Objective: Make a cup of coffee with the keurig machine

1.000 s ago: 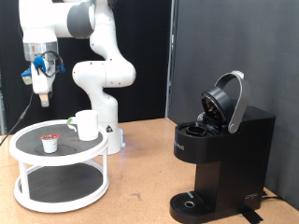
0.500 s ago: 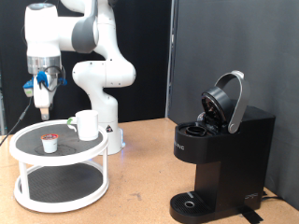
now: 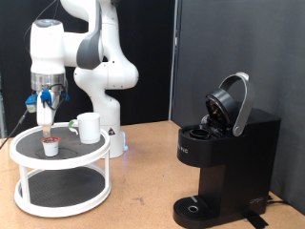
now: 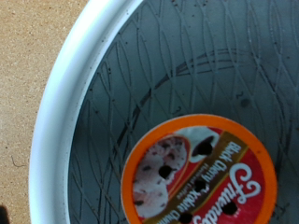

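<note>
My fingers are above the orange-rimmed lid of the pod [image 3: 50, 146] on the top shelf of the stand and would miss the lid if they closed now. My gripper should go lower before it closes.
My gripper [image 3: 46, 124] hangs just above the white two-tier stand's top shelf [image 3: 29, 140], at the exterior view's left, fingers pointing down over the small pod [image 3: 50, 146] with the reddish top. In the wrist view the pod's orange-rimmed printed lid [image 4: 201, 177] fills the middle, close below, and no finger shows there. The gripper holds nothing. The white cup [image 3: 89, 127] stands on the same shelf, beside the pod towards the exterior view's right. The black keurig machine [image 3: 224, 157] stands at the exterior view's right with its lid [image 3: 232, 102] raised open.
The stand's white rim [image 4: 65, 103] curves round the pod in the wrist view, with tan table [image 4: 28, 56] beyond it. The stand has a lower shelf [image 3: 62, 191]. The arm's white base [image 3: 110, 134] stands behind the stand. A dark backdrop is behind the machine.
The gripper has come down to just over the pod. Cup, pod and machine have not moved.
</note>
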### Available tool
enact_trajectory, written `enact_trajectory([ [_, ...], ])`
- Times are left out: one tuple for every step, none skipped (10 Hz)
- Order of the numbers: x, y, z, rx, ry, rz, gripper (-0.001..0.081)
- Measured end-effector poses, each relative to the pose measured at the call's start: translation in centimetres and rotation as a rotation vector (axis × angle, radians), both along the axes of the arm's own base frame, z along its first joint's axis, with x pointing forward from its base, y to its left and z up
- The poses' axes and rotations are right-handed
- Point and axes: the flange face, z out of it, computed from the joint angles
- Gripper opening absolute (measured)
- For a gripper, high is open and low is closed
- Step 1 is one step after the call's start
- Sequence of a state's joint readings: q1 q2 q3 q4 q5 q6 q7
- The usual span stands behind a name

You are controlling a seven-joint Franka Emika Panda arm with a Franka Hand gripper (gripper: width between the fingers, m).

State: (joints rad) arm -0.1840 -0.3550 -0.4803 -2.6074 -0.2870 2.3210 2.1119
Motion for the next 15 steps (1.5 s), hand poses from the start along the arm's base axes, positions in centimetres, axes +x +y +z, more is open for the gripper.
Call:
enact_trajectory([
  [0.0, 0.1, -0.4, -0.004, -0.001, 0.003, 0.0734],
  [0.1, 0.1, -0.8, -0.007, 0.000, 0.007, 0.0734],
  [0.0, 0.2, -1.2, -0.010, 0.000, 0.012, 0.0734],
  [-0.1, 0.4, -1.5, -0.015, 0.001, 0.019, 0.0734],
  [-0.3, 0.4, -1.8, -0.019, 0.003, 0.024, 0.0734],
  [-0.4, 0.5, -2.1, -0.023, 0.001, 0.029, 0.0734],
  [-0.5, 0.6, -2.3, -0.026, 0.000, 0.033, 0.0734],
  [-0.7, 0.7, -2.5, -0.029, 0.000, 0.035, 0.0734],
  [-0.8, 0.7, -2.7, -0.032, -0.001, 0.037, 0.0734],
  [-0.9, 0.7, -2.9, -0.035, -0.002, 0.037, 0.0734],
  [-0.9, 0.8, -3.0, -0.038, -0.003, 0.036, 0.0734],
  [-1.0, 0.7, -3.1, -0.043, -0.004, 0.036, 0.0734],
  [-1.0, 0.7, -3.3, -0.047, -0.004, 0.035, 0.0734],
  [-1.1, 0.7, -3.5, -0.051, -0.001, 0.031, 0.0734],
  [-1.0, 0.6, -3.8, -0.054, 0.001, 0.025, 0.0705],
])
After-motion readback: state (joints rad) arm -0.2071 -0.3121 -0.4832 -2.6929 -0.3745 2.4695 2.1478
